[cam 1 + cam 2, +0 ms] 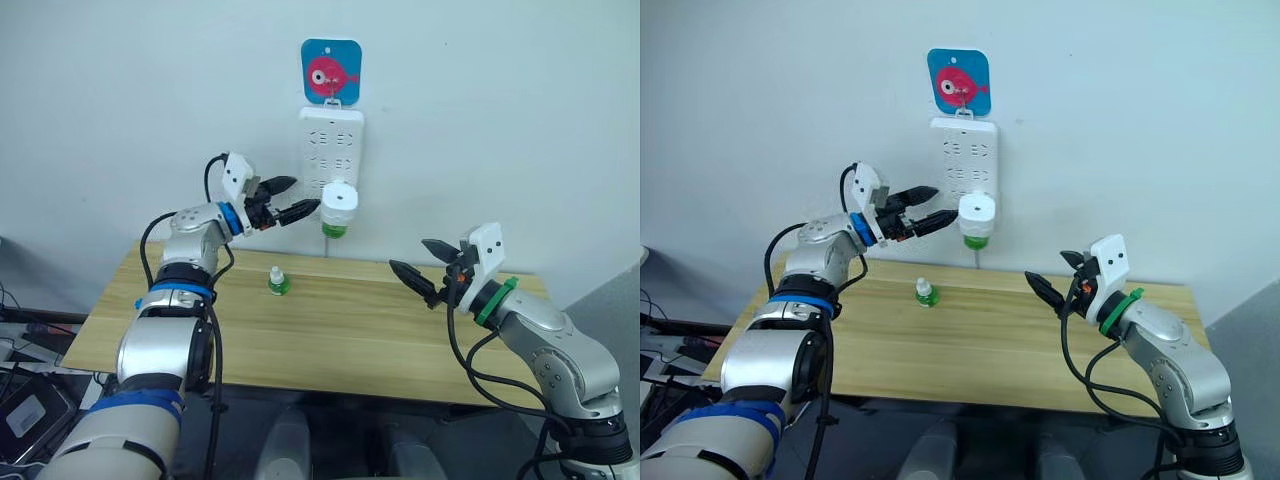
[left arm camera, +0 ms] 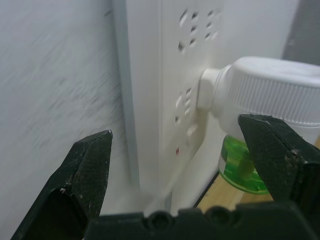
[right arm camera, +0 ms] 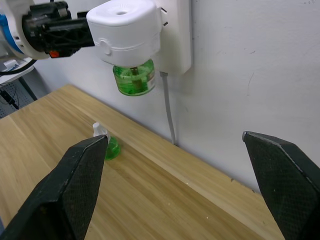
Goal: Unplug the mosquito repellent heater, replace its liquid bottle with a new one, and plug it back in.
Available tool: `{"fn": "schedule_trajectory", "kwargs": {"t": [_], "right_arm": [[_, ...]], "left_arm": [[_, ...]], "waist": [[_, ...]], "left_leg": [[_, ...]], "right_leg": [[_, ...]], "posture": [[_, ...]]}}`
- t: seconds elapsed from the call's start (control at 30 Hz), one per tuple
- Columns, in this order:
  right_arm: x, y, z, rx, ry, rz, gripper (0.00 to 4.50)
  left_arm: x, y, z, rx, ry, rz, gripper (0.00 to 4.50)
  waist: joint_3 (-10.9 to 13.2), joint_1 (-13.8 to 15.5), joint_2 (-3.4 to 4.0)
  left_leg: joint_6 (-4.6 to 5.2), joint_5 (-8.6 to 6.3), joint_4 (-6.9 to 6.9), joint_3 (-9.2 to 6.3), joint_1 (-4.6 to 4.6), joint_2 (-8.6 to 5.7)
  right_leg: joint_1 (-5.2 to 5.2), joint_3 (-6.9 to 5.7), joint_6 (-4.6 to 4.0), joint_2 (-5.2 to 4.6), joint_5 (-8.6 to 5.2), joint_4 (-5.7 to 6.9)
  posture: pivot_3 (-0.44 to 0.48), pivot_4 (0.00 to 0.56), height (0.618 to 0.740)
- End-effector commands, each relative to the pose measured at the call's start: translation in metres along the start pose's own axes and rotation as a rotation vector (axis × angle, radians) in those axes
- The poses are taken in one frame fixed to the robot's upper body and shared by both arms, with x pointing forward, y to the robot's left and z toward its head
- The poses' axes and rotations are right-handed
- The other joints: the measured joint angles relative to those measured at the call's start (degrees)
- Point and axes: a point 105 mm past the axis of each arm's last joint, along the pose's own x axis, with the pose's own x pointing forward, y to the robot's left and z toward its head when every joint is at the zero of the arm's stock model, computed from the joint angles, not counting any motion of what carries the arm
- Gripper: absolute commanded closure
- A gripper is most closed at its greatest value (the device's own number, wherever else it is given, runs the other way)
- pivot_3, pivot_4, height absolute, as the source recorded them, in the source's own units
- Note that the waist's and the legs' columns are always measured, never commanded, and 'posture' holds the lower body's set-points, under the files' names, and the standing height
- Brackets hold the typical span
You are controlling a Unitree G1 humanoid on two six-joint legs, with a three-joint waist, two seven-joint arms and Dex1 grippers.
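Observation:
I should next grab the heater by its white housing (image 1: 340, 199) with my right gripper, so that the heater's green liquid bottle (image 1: 334, 231) stays free to come out.
The white mosquito repellent heater (image 1: 339, 199) is plugged into the wall power strip (image 1: 331, 140), with a green liquid bottle (image 1: 334, 231) screwed in beneath it. My left gripper (image 1: 299, 196) stands open just left of the heater; its lower fingertip nearly touches the heater's side and nothing lies between the fingers. In the left wrist view the heater (image 2: 272, 90) sits beyond one finger (image 2: 270, 150). A small green bottle with a white cap (image 1: 277, 283) stands upright on the wooden table (image 1: 330, 330). My right gripper (image 1: 410, 254) hovers open and empty over the table's right part.
A blue card with a pink fish (image 1: 331, 71) hangs above the strip. The strip's grey cord (image 3: 169, 107) runs down the wall behind the table. The table's back edge meets the wall below the heater.

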Motion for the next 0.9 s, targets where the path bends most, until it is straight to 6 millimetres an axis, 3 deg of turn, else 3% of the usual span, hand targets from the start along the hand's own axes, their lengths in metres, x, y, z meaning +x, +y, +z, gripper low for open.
{"fn": "schedule_trajectory", "kwargs": {"t": [0.03,0.13,0.23,0.53,0.9], "right_arm": [[0.000,-0.001,0.015,-0.031,-0.055,0.006,0.01],[0.000,0.000,0.015,-0.031,-0.056,0.009,0.01],[0.001,0.001,0.016,-0.030,-0.057,0.012,0.00],[0.004,0.010,0.018,-0.019,-0.059,0.040,0.00],[0.005,0.017,0.028,-0.024,-0.058,0.000,0.00]], "left_arm": [[0.007,-0.003,0.014,0.046,-0.006,-0.047,0.00],[0.009,-0.009,0.013,0.041,0.006,-0.103,0.00],[0.012,-0.016,0.016,0.034,-0.003,-0.155,0.60],[0.019,-0.022,0.026,-0.008,-0.057,-0.192,3.21],[0.029,-0.030,0.028,-0.052,-0.081,-0.200,3.23]], "waist": [[0.00,0.01,0.00],[0.00,0.06,0.00],[0.00,0.26,0.01],[0.02,1.20,0.02],[1.03,1.50,0.50]], "left_leg": [[0.00,0.00,0.00,-0.09,-0.04,0.00],[0.00,0.00,0.00,-0.34,-0.09,0.01],[0.00,0.00,0.00,-0.47,-0.15,0.01],[0.00,0.00,0.01,-0.51,-0.17,0.01],[0.00,0.00,0.17,-0.70,-0.35,0.00]], "right_leg": [[0.00,-0.10,-0.01,0.00,0.00,0.00],[0.02,-0.39,-0.09,0.00,-0.04,0.03],[0.03,-0.51,-0.13,0.00,-0.05,0.04],[0.03,-0.56,-0.14,0.00,-0.06,0.03],[0.01,-0.69,-0.16,0.00,-0.08,0.03]], "posture": [[0.374,0.146,0.740],[0.374,0.146,0.740],[0.375,0.147,0.740],[0.371,0.160,0.740],[0.353,0.235,0.740]]}}
